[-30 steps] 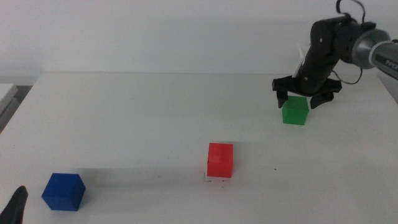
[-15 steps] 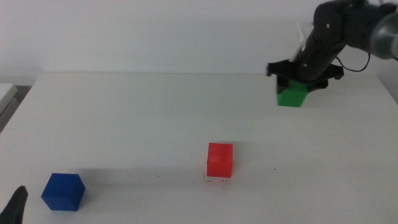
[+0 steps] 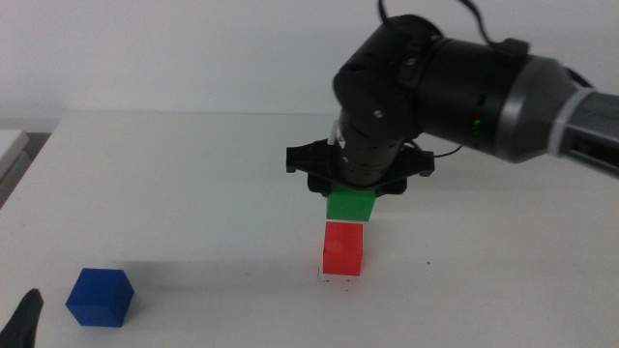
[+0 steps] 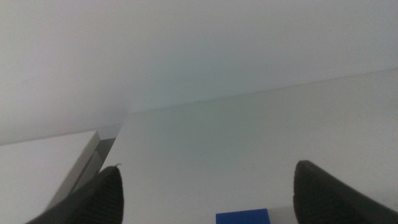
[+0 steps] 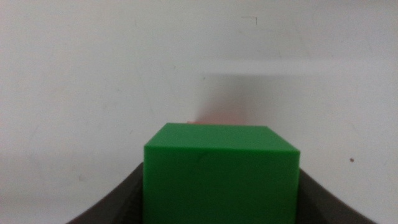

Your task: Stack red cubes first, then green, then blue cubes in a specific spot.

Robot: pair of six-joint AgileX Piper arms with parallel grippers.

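Note:
The green cube's lower edge (image 3: 348, 219) is above the red cube's top side (image 3: 343, 234) in the middle view. My right gripper should lower the green cube before it lets go.
The red cube (image 3: 342, 247) sits on the white table at the marked spot (image 3: 338, 280) of small dark specks. My right gripper (image 3: 352, 198) is shut on the green cube (image 3: 349, 205) and holds it directly over the red cube, at or just above its top face. In the right wrist view the green cube (image 5: 220, 177) fills the space between the jaws and hides most of the red cube. The blue cube (image 3: 98, 297) rests at the front left, and its edge shows in the left wrist view (image 4: 244, 217). My left gripper (image 4: 205, 193) waits open at the front left corner.
The big dark right arm (image 3: 455, 82) reaches in from the right over the table's middle. A pale object's edge (image 3: 10, 145) lies beyond the table's left side.
My right gripper lifted the green cube from the back right of the table and carried it left and forward to above the red cube. The left arm and blue cube stayed put.

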